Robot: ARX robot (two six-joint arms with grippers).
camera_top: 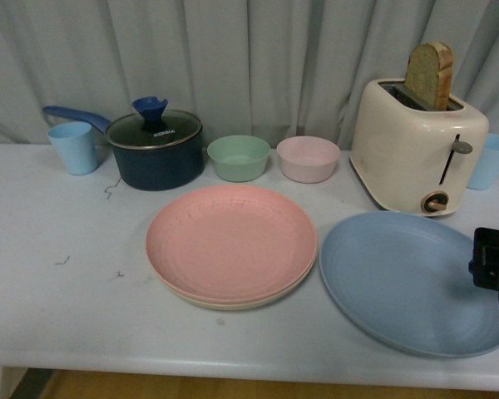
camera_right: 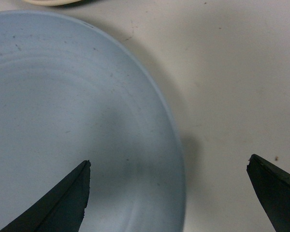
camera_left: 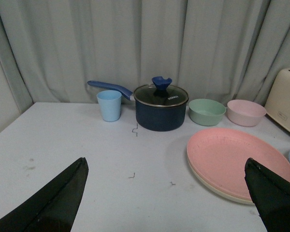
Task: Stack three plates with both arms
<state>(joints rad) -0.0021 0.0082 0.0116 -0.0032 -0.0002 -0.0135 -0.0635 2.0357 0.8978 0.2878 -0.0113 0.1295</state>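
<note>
I should next take hold of the blue plate's rim (camera_top: 492, 287) with my right gripper, so that I can stack the blue plate onto the pink plate (camera_top: 230, 239).
The pink plate (camera_top: 230, 239) lies on the beige plate (camera_top: 233, 302), whose rim shows below it, at the table's middle. The blue plate (camera_top: 412, 279) lies alone to their right, near the front edge. My right arm (camera_top: 491, 259) shows at the far right edge, over the blue plate's rim. In the right wrist view the right gripper (camera_right: 168, 166) is open and empty just above the blue plate's (camera_right: 63, 121) edge, one finger over the plate and one over the table. The left gripper (camera_left: 166, 166) is open and empty above bare table, left of the pink plate (camera_left: 239, 157) and the beige rim (camera_left: 217, 191).
Along the back stand a light blue cup (camera_top: 73, 147), a dark blue lidded pot (camera_top: 155, 150), a green bowl (camera_top: 239, 157), a pink bowl (camera_top: 308, 158), a cream toaster (camera_top: 417, 148) holding bread (camera_top: 430, 75), and another blue cup (camera_top: 492, 160). A grey curtain hangs behind.
</note>
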